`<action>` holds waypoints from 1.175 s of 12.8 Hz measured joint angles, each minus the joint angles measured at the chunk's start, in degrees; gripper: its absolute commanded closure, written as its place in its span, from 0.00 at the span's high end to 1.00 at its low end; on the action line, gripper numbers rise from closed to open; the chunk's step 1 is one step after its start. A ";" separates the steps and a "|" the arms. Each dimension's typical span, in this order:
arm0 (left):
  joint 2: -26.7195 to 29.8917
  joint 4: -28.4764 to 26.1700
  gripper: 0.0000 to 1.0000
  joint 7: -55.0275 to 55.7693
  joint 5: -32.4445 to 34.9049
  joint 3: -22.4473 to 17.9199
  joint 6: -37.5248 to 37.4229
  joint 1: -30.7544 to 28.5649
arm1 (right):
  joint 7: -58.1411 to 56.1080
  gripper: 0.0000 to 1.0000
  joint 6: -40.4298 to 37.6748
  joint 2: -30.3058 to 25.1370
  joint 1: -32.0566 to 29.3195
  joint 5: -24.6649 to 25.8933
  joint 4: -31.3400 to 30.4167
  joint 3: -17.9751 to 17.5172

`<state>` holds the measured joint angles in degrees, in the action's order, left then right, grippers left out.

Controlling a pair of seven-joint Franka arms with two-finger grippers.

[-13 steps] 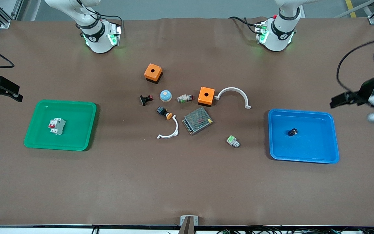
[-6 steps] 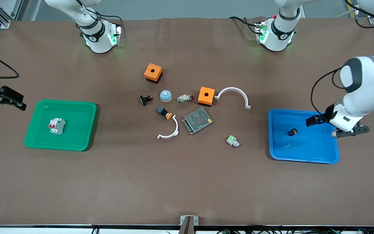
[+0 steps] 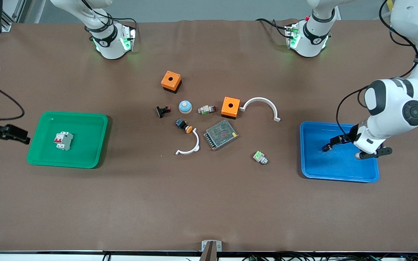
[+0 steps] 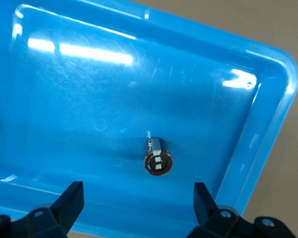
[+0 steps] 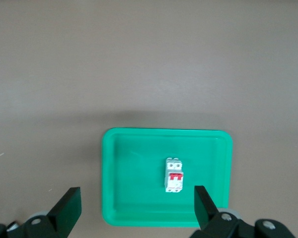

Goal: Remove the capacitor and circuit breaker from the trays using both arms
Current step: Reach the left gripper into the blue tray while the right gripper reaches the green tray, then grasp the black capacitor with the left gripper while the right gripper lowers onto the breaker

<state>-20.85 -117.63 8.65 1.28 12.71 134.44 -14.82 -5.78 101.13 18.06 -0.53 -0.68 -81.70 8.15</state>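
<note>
The capacitor needs to come out of the blue tray, so my left gripper should next grab the capacitor by its cylindrical body.
The capacitor, a tiny black stubby cylinder, lies on its side in the blue tray at the left arm's end of the table. My left gripper hangs low over the tray, open and empty. In the left wrist view the gripper has the capacitor just ahead of its spread fingers. The breaker, a white block with red levers, lies in the green tray at the right arm's end. My right gripper is open and empty over the table beside that tray. The right wrist view shows this gripper, the breaker and the green tray.
Mid-table lie two orange boxes, two white arcs, a mesh-covered metal unit, a blue dome, a black push button with orange cap, a black clip and small green-and-white parts.
The left arm swung in from the table's end and came down over the blue tray. The right gripper moved nearer to the front camera beside the green tray.
</note>
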 measured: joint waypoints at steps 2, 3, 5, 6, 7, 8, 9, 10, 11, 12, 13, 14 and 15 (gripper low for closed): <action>-1.94 0.54 0.90 0.00 0.00 0.15 0.73 0.08 | 0.00 1.00 1.41 3.82 -1.25 -0.04 -0.03 -0.01; -2.78 1.00 0.88 0.00 0.01 0.18 0.78 0.18 | 0.02 1.00 1.86 5.43 -1.45 -0.07 -0.01 -0.01; -4.60 2.53 0.82 0.00 0.02 0.22 0.80 0.85 | 0.03 1.00 2.24 7.68 -1.71 -0.08 0.00 -0.01; -5.57 3.14 0.79 0.01 0.03 0.22 0.80 1.53 | 0.03 1.00 2.28 8.18 -1.95 -0.08 -0.26 0.00; -6.60 3.61 0.77 0.23 0.03 0.23 0.80 2.25 | 0.03 1.00 3.05 8.22 -2.38 -0.08 -1.83 0.02; -7.67 4.01 0.77 0.35 0.41 0.22 0.83 2.72 | 0.00 1.00 5.79 8.00 -2.84 -0.09 -4.85 0.02; -8.66 4.40 0.76 0.50 1.87 0.22 0.91 2.87 | -0.13 1.00 10.34 7.58 -3.23 -0.09 -9.22 0.03; -9.40 4.85 0.76 0.66 3.60 0.19 1.02 2.81 | -0.68 1.00 15.36 6.97 -3.54 -0.08 -14.32 0.05; -9.85 5.30 0.73 0.97 4.69 0.11 1.06 2.69 | -2.01 1.00 19.61 6.20 -3.87 -0.08 -19.24 0.07; -10.03 5.58 0.68 1.65 5.28 0.04 1.06 2.58 | -3.63 1.00 22.49 5.55 -4.35 -0.08 -23.15 0.09; -10.13 5.70 0.65 2.25 5.51 0.00 1.06 2.57 | -5.16 1.00 24.35 5.00 -5.08 -0.08 -25.90 0.11; -10.20 5.72 0.59 2.89 5.58 0.00 1.06 2.62 | -6.54 1.00 26.02 4.61 -5.83 -0.08 -27.97 0.13; -10.27 5.72 0.57 3.19 5.65 0.01 1.05 2.70 | -7.40 1.00 28.48 4.35 -6.34 -0.08 -30.01 0.13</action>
<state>-31.13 -111.90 11.83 6.93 12.72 135.50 -12.12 -13.18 129.62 22.40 -6.87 -0.77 -111.71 8.28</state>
